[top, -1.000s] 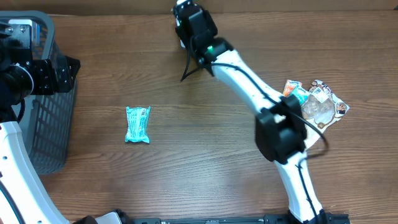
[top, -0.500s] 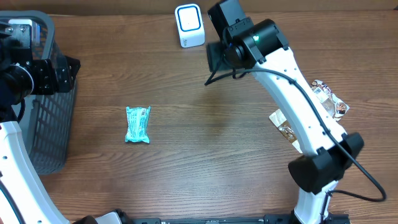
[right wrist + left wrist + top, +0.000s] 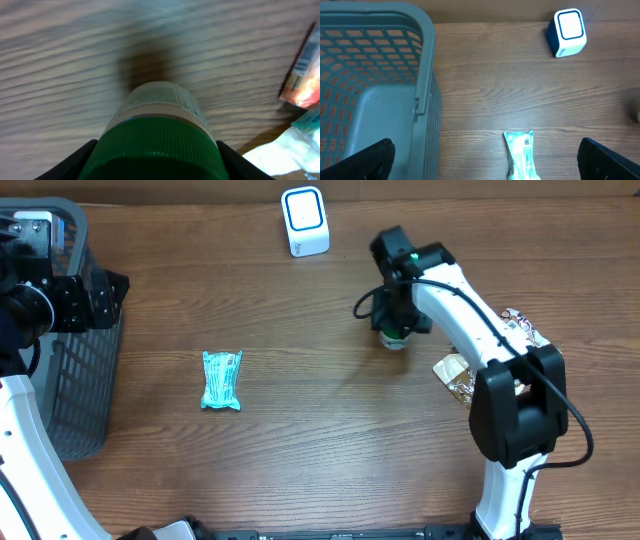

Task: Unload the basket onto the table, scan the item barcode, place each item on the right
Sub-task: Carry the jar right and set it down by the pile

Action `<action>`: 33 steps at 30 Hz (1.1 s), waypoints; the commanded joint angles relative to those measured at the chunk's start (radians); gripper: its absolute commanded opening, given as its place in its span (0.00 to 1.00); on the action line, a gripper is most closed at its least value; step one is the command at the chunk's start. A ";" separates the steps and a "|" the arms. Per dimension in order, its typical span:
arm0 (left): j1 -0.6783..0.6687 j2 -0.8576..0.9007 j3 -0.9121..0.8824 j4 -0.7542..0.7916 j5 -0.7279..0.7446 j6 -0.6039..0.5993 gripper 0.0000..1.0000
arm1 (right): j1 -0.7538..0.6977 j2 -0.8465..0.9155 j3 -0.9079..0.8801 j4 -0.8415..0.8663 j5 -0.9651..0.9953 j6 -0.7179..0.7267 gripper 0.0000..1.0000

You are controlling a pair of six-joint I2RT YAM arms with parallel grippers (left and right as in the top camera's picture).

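Note:
My right gripper still holds the bottle, and the bottle's base [image 3: 394, 342] [image 3: 158, 87] hangs short of the snack packets, so I will move it about 10 cm to the right, toward them, and lower it about 2 cm before letting go.
A white bottle with a green cap [image 3: 156, 131] is the item, held by the cap with my right gripper [image 3: 157, 162] shut on it. In the overhead view this bottle [image 3: 394, 339] hangs base down under the right gripper [image 3: 396, 323], right of the table's middle. The white and blue barcode scanner [image 3: 305, 220] stands at the back edge, left of and behind the bottle. My left gripper [image 3: 485, 167] is open and holds nothing, hovering over the grey basket's rim [image 3: 426, 75].
A teal packet [image 3: 222, 380] lies on the wood left of centre and shows as the teal packet [image 3: 522, 154] in the left wrist view. Snack packets [image 3: 522, 332] lie at the right, one [image 3: 456, 376] beside the right arm. The basket [image 3: 75, 380] fills the left edge.
My right arm has swung away from the scanner, moving right and toward the front with the bottle, which uncovers the scanner. The left arm has not moved.

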 commanded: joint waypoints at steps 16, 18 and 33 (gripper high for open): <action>-0.007 0.002 -0.002 0.000 0.010 0.019 1.00 | -0.211 -0.006 -0.122 0.012 -0.034 0.011 0.53; -0.007 0.002 -0.002 0.000 0.010 0.019 1.00 | -0.217 -0.006 -0.122 0.001 -0.034 0.011 0.53; -0.007 0.002 -0.002 0.000 0.010 0.019 1.00 | -0.277 -0.043 0.023 -0.164 -0.093 -0.009 0.88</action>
